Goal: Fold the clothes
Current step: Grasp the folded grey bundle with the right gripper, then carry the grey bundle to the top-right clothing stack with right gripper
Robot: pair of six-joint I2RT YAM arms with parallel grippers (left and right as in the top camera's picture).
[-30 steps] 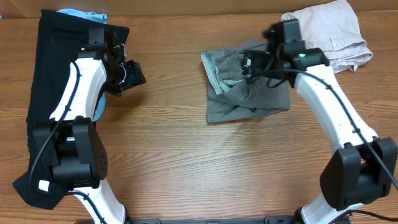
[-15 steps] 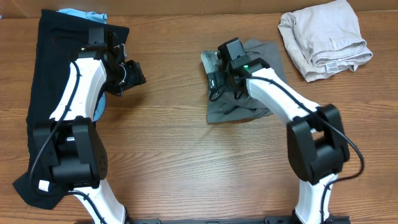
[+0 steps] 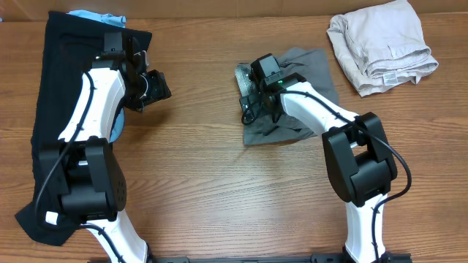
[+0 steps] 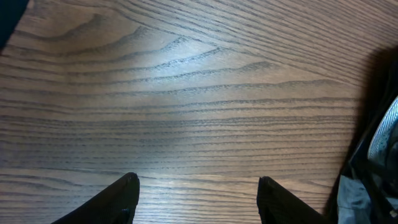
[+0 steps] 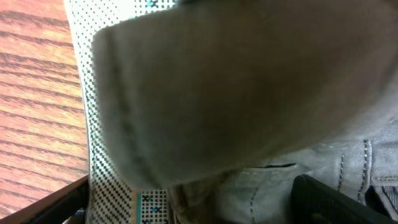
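The robot's right gripper should next lift the mid-grey shorts and lay them on the folded beige garment, so it needs to grab the patterned waistband edge of the mid-grey shorts.
The mid-grey shorts (image 3: 300, 69) lie crumpled at the table's centre, with the whitish patterned waistband lining (image 3: 243, 74) at their left edge. My right gripper (image 3: 250, 102) is low over that left edge. In the right wrist view its fingers (image 5: 189, 186) are spread wide, with grey cloth (image 5: 236, 93) and patterned lining (image 5: 109, 168) between them. A long black garment (image 3: 47, 95) lies along the left side. My left gripper (image 3: 152, 88) is open and empty over bare wood (image 4: 198, 180), just right of the black garment (image 4: 379, 130).
A folded beige garment (image 3: 380, 40) lies at the back right. A light blue cloth (image 3: 95, 16) shows at the top of the black garment. Bare wooden tabletop (image 3: 219, 197) fills the front and middle.
My right arm swung left across the shorts, from their right side to the left waistband edge, and dropped close onto the cloth. The left arm has not moved.
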